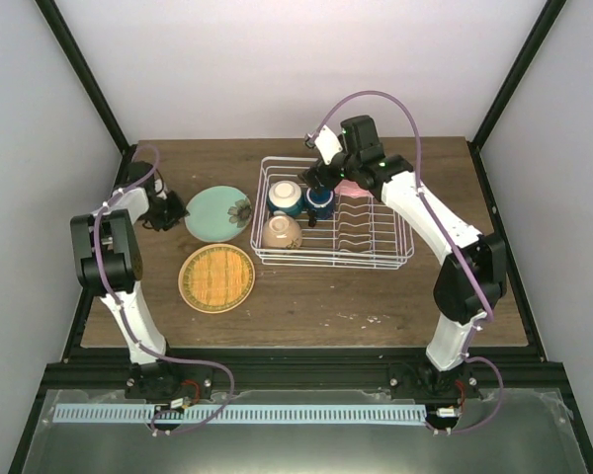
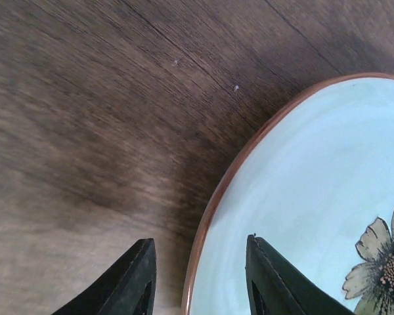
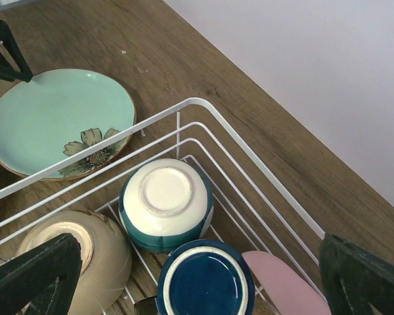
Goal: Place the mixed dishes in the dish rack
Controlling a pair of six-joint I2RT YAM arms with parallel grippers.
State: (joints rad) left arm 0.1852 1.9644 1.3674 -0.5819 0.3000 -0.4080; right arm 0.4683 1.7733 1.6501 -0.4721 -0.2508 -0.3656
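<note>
My left gripper should pinch the mint-green plate's brown rim across from the flower. The side with the flower then stays free for handing over to my right gripper.
The white wire dish rack holds a white-and-blue bowl and a cream bowl, both upside down, a small dark blue mug and a pink plate. Left of the rack, a mint-green plate with a flower and a tan-yellow woven plate lie on the table. My left gripper is open, straddling the mint plate's brown rim: one finger is over the wood, the other over the glaze. My right gripper hangs wide open above the mug, holding nothing.
Upright prongs fill the rack's right half. The wooden table ends at black frame rails on the left and right. The woven plate lies just in front of the mint plate, near the rack's left front corner.
</note>
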